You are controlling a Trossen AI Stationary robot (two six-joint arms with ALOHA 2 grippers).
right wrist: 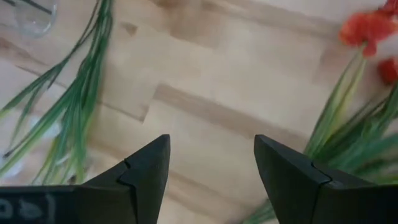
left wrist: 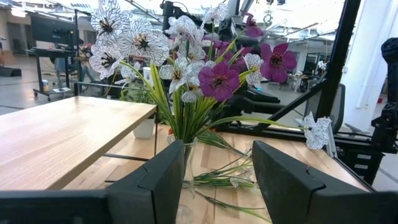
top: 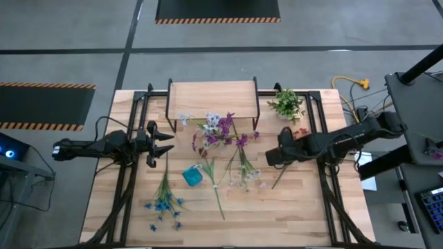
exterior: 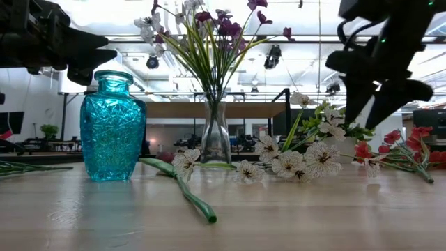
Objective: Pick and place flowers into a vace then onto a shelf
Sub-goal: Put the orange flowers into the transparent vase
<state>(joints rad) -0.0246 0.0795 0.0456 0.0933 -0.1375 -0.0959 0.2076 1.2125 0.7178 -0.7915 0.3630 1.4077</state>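
My right gripper is about to pick up the red flowers by their stems' lower end (right wrist: 266, 210), so that it can stand them in the clear glass vase (right wrist: 36, 14).
A clear glass vase (exterior: 214, 139) stands on the table in front of the shelf (top: 213, 93), with purple and white flowers (top: 218, 131) standing in it by their stems. White flowers (top: 246, 174), blue flowers (top: 165, 200) and red flowers (right wrist: 367, 28) lie flat on the table. My left gripper (top: 168, 141) is open and level, left of the clear vase and apart from it. My right gripper (top: 270, 158) is open and tipped down over bare wood, between the white flowers' stems (right wrist: 81, 99) and the red flowers' stems (right wrist: 348, 124).
A blue glass vase (top: 192, 176) stands upright near the table's middle, with one green stem (exterior: 188, 188) lying beside it. A leafy potted plant (top: 286, 104) sits at the far right next to the shelf. Bare wood lies along the near edge at the right.
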